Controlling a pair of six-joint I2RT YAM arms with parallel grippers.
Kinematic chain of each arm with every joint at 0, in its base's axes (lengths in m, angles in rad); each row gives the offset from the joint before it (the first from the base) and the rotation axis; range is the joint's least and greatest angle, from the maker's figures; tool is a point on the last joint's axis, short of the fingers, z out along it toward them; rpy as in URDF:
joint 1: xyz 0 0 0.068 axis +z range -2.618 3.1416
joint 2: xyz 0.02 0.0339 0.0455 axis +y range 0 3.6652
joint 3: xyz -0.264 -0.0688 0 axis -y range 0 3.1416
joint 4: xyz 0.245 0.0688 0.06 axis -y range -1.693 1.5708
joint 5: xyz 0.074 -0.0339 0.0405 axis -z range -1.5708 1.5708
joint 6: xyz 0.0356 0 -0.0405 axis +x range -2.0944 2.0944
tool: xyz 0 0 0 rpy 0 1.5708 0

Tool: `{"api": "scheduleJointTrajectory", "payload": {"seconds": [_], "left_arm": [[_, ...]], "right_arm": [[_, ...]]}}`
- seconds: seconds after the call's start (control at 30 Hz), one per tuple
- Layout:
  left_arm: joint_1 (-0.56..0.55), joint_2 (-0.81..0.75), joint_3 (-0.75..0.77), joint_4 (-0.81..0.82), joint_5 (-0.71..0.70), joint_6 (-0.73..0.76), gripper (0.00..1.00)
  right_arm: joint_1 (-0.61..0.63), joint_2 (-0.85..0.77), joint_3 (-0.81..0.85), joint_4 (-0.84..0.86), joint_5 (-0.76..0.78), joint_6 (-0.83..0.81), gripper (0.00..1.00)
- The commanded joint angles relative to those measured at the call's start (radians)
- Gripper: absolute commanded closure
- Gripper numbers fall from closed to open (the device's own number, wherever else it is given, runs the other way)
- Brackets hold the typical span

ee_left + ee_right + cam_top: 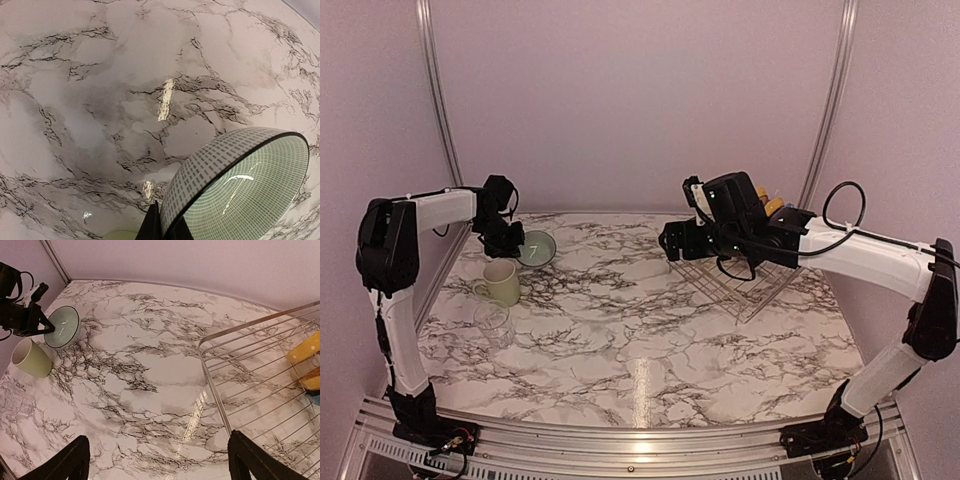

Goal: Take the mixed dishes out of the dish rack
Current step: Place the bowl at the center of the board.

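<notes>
My left gripper should keep its hold on the small pale bowl and move it about 7 cm to the left and about 3 cm down before letting go. The bowl is tilted on edge, so it would drop and tip onto the table if I opened now.
My left gripper (512,243) is shut on the rim of the small pale bowl (538,249), which tilts on edge low over the table at the far left. In the left wrist view the bowl (240,190) fills the lower right, with its rim pinched in the gripper (162,225). The pale green mug (502,282) and the clear glass (493,323) stand on the table just in front of it. My right gripper (670,240) hangs open and empty at the left end of the dish rack (752,285). Yellow plates (770,206) stand in the rack behind the right arm.
In the right wrist view the dish rack (250,365) runs along the right, holding yellow plates (305,347) and a sliver of the blue plate (315,399). The mug (31,358) and the glass (17,402) sit at the left. Metal frame posts (432,70) rise at the back corners.
</notes>
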Motion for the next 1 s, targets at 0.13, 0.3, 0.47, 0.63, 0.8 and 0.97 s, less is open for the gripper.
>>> {"api": "scheduleJointTrajectory", "payload": {"seconds": [0.13,0.3,0.47,0.63,0.8,0.97], "left_arm": [[0.075,0.055,0.065,-0.027,0.087,0.044,1.0],[0.113,0.068,0.042,-0.026,0.096,0.04,1.0],[0.14,0.078,0.02,-0.017,0.101,0.035,1.0],[0.155,0.075,0.011,-0.009,0.093,0.032,0.98],[0.176,0.078,0.004,-0.006,0.093,0.029,0.94],[0.18,0.055,-0.002,-0.006,0.068,0.035,0.82]], "right_arm": [[-0.008,0.01,0.016,-0.004,0.012,0.003,0.08],[-0.009,0.014,0.014,-0.007,0.015,0.002,0.08],[-0.009,0.011,0.002,-0.001,0.019,0.003,0.08],[-0.009,0.012,-0.002,0.003,0.015,0.003,0.08],[-0.01,0.011,-0.01,0.003,0.016,0.005,0.08],[-0.011,0.004,-0.013,-0.001,0.022,0.006,0.08]]}}
